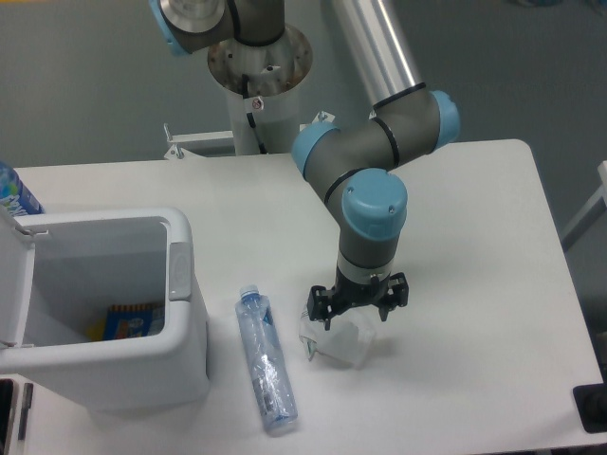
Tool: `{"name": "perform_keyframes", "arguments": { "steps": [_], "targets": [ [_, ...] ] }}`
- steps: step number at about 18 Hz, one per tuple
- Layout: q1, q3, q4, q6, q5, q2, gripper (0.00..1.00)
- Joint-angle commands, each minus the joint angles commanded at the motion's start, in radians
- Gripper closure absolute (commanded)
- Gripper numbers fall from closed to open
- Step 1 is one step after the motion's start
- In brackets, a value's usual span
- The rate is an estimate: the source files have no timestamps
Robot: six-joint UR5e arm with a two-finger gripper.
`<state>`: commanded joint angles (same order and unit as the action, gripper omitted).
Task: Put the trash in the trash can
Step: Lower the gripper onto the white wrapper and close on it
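I should grip the crumpled white wrapper by its top (343, 338) to put it in the trash can.
A crumpled white wrapper (340, 343) lies on the white table, right of centre near the front. My gripper (356, 311) hangs open directly over it, fingers spread to either side of its top, partly hiding it. A crushed clear plastic bottle (266, 358) with a blue cap lies lengthwise to the left of the wrapper. The white trash can (180, 355) stands at the front left with its lid swung open to the left.
A flat blue-and-orange packet (135, 321) lies inside the can. A blue-labelled bottle (13, 193) shows at the left edge behind the can. The arm's base column (259, 90) rises at the table's back edge. A dark object (592, 406) sits at the front right corner.
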<state>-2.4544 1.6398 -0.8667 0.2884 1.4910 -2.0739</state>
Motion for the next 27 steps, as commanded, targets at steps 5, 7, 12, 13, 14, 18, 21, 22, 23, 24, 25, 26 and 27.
{"name": "perform_keyframes", "arguments": {
  "steps": [5, 7, 12, 13, 14, 18, 21, 22, 23, 24, 25, 26, 27],
  "targets": [
    [0.0, 0.0, 0.005, -0.011, 0.002, -0.008, 0.45],
    [0.0, 0.002, 0.006, -0.011, 0.002, -0.008, 0.45],
    [0.002, -0.002, 0.002, -0.012, 0.008, -0.011, 0.68],
    [0.002, 0.0, 0.002, -0.012, 0.014, -0.009, 0.72],
    [0.002, -0.002, 0.0, -0.012, 0.015, -0.009, 0.8],
    [0.0, -0.009, -0.002, -0.006, 0.017, -0.009, 0.91],
    [0.0, -0.015, -0.002, 0.0, 0.015, -0.008, 0.94],
    [0.0, -0.017, -0.002, 0.003, 0.014, -0.005, 0.94],
    [-0.005, -0.024, -0.002, 0.005, 0.011, 0.0, 0.94],
    [-0.008, -0.029, -0.002, 0.005, 0.009, 0.002, 0.94],
    [-0.008, -0.046, -0.002, 0.005, 0.009, 0.002, 0.95],
    [-0.008, -0.07, -0.002, 0.005, 0.011, 0.0, 0.97],
    [-0.014, -0.092, -0.002, 0.005, 0.006, 0.003, 0.97]
  ]
}}
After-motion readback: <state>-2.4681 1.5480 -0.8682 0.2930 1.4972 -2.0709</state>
